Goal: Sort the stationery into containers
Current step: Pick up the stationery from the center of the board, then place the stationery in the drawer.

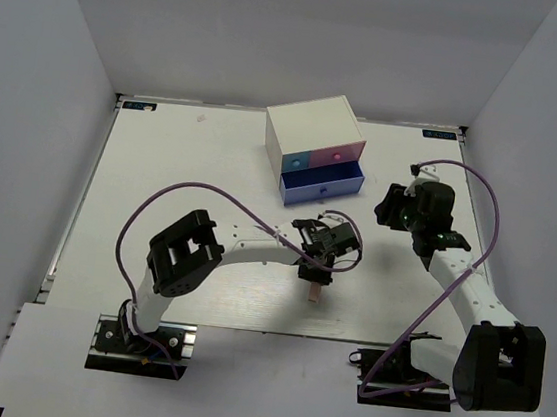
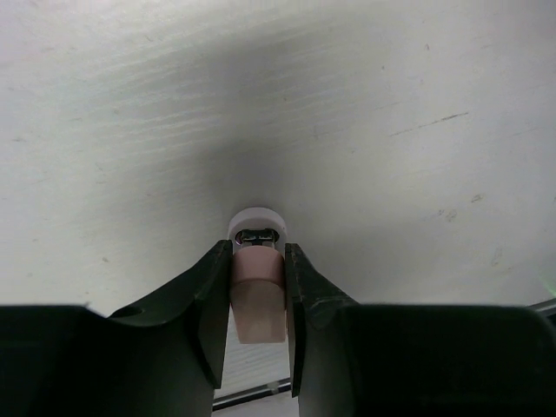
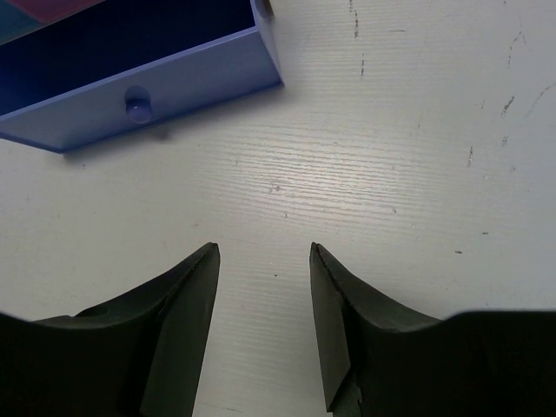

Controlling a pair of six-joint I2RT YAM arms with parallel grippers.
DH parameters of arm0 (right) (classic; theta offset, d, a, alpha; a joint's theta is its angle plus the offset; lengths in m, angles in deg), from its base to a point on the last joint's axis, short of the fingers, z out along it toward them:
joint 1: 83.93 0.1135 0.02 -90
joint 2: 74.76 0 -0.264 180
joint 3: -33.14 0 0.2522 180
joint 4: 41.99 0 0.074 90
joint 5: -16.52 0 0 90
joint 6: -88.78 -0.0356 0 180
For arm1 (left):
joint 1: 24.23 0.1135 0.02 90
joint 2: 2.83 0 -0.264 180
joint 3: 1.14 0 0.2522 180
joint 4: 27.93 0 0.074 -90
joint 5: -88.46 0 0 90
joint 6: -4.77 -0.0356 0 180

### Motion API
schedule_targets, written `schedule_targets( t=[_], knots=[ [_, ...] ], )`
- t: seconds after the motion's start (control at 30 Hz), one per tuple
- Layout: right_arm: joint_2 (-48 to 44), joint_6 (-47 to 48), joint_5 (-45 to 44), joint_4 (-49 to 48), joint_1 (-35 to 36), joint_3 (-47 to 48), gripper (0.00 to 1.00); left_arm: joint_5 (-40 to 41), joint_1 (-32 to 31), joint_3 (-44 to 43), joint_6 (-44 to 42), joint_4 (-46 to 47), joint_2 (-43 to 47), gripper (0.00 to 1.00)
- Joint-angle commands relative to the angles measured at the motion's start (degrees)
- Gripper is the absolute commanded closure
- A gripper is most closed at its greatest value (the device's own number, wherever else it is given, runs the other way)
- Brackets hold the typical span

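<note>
The pinkish piece (image 1: 315, 293) is touched on both sides by my left gripper's fingers, so it would move up between them if I lifted my left gripper now.
My left gripper (image 1: 313, 273) is shut on a small pinkish stationery piece (image 1: 315, 293), held flat near the front edge of the table. In the left wrist view the gripper (image 2: 258, 248) clamps this piece (image 2: 258, 295) from both sides; a white round end (image 2: 257, 217) shows beyond it. I cannot tell whether it is an eraser or a highlighter cap. The white-topped drawer box (image 1: 308, 121) stands at the back, with a light blue front (image 1: 294, 157) and a pink front (image 1: 337, 156). Its periwinkle drawer (image 1: 322, 183) is pulled open. My right gripper (image 1: 391, 213) is open and empty beside it.
In the right wrist view the open gripper (image 3: 261, 252) hovers over bare white table, with the periwinkle drawer front (image 3: 156, 95) and its knob (image 3: 139, 106) at the upper left. White walls close off the back and both sides. Purple cables loop off both arms.
</note>
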Motion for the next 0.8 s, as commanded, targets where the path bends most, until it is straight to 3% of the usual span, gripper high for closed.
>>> schedule_targets(
  t=[0.0,0.37,0.57,0.77],
  knots=[
    [0.19,-0.15,0.76,-1.80,-0.50,0.07,0.48,6.97,-0.29,-2.57,-3.74,0.29,5.61,0.85],
    [0.10,0.64,0.41,-4.08,-1.38,-0.19,0.48,9.82,4.27,-0.99,-44.83,19.08,14.58,0.88],
    [0.28,0.72,1.29,-4.17,-1.46,0.16,0.48,9.12,9.54,-0.46,-58.93,27.01,15.11,0.93],
    [0.19,0.99,1.82,-4.17,-1.38,0.25,0.48,-0.19,16.13,-3.70,-68.08,32.64,12.13,0.94]
  ],
)
